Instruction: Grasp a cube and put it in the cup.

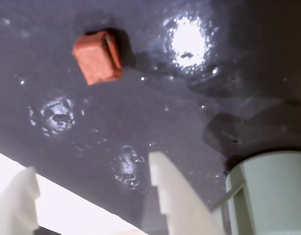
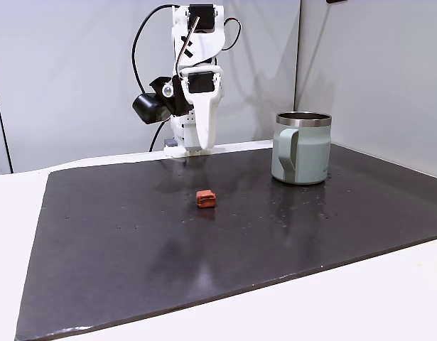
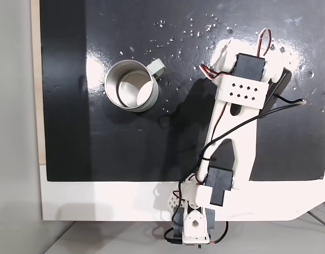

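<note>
The gripper will next take hold of the opposite sides of the reddish-orange cube (image 1: 97, 56), so that it can put the cube in the sage-green cup (image 1: 272, 191).
The reddish-orange cube (image 1: 97, 56) lies on the dark mat, up and left of centre in the wrist view. My gripper (image 1: 91, 205) hangs above the mat, open, its two white fingers wide apart with nothing between them. In a fixed view the cube (image 2: 206, 198) rests mid-mat, well in front of the gripper (image 2: 202, 145), which points down from the folded arm at the back. The sage-green cup (image 2: 301, 148) stands upright to the right of the cube. From above, the cup (image 3: 153, 95) looks empty and the arm hides the cube. Its wall (image 1: 275, 191) fills the wrist view's lower right.
The glossy black mat (image 2: 133, 249) covers most of the white table (image 2: 389, 298) and carries small droplets and glare spots. The arm's base (image 3: 194, 222) sits at the mat's back edge. Grey walls stand close behind.
</note>
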Robot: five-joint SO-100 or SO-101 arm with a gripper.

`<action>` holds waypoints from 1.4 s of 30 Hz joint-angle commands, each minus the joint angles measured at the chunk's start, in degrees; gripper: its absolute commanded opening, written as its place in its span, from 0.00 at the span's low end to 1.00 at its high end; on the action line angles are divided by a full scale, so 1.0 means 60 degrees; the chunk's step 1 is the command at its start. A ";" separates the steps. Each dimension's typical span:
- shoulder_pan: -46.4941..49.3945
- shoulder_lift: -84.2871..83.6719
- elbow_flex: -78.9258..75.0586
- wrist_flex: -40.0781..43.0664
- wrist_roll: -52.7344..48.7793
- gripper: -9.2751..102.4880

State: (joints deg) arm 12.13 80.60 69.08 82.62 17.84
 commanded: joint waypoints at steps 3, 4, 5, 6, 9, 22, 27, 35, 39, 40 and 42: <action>0.0088 -0.0059 -0.0513 0.0103 -0.0044 0.36; 0.0103 -0.0132 -0.0513 0.0103 -0.0059 0.36; 0.0103 -0.0190 -0.0513 0.0103 -0.0073 0.36; 0.0103 -0.0264 -0.0513 0.0073 -0.0073 0.36; 0.0161 -0.0498 -0.0498 -0.0029 -0.0103 0.36; 0.0352 -0.1978 -0.0659 -0.0747 -0.0322 0.36; 0.0352 -0.2549 -0.1157 -0.0732 -0.0410 0.36; 0.0322 -0.3647 -0.2344 -0.0366 -0.0483 0.36; 0.0308 -0.4058 -0.2827 -0.0249 -0.0542 0.36; 0.0264 -0.4102 -0.2900 -0.0234 -0.0586 0.36; 0.0220 -0.4189 -0.2988 -0.0220 -0.0615 0.36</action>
State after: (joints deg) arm 13.89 54.67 55.02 80.33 14.50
